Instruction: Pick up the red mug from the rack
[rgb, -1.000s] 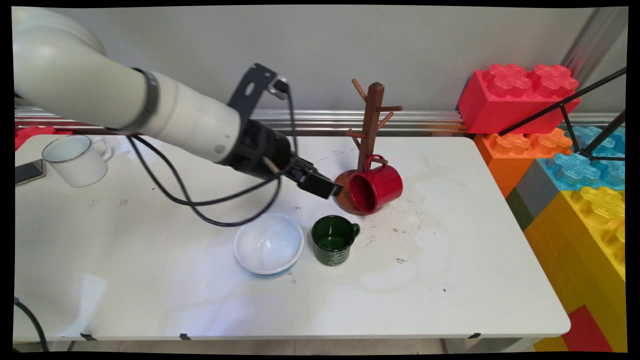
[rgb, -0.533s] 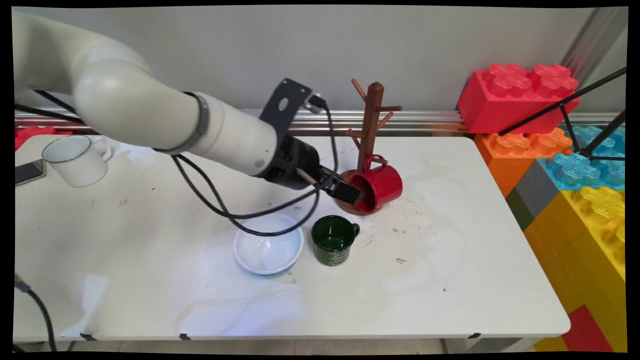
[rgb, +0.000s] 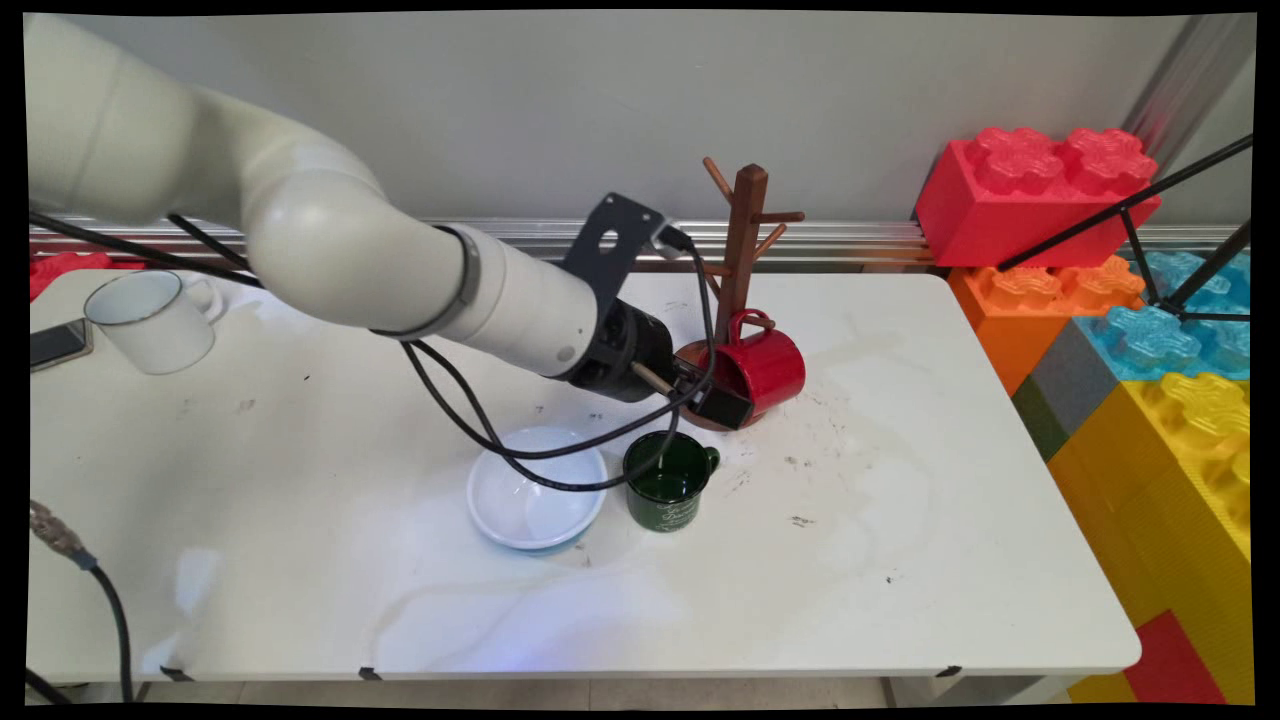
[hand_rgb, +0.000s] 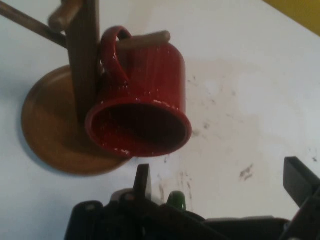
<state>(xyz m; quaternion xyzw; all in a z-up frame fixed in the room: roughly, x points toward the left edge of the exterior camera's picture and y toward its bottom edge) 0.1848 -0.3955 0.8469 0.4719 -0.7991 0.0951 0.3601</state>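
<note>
The red mug needs to come off the wooden mug tree (hand_rgb: 84, 65), so my gripper will grab the mug by its rim (hand_rgb: 172, 145) next.
A red mug (rgb: 768, 364) hangs by its handle on a low peg of the brown wooden mug tree (rgb: 744, 238), tilted, its mouth turned toward my gripper (rgb: 729, 402). In the hand view the red mug (hand_rgb: 145, 95) leans against the tree's post (hand_rgb: 83, 60) above the round base (hand_rgb: 47, 132). My gripper (hand_rgb: 220, 180) is open and holds nothing. One of its fingers (hand_rgb: 142, 179) stands just below the mug's rim, the other far off to the right. A green mug (rgb: 667, 482) stands upright right below the gripper.
A white bowl (rgb: 537, 499) sits left of the green mug, under the hanging black cables. A white mug (rgb: 155, 320) and a phone (rgb: 58, 342) lie at the far left. Big toy bricks (rgb: 1130, 300) are stacked off the table's right end.
The arm has stretched to the right and lowered a little, carrying the gripper from left of the tree's base up to the red mug's mouth. The mugs and bowl have not moved.
</note>
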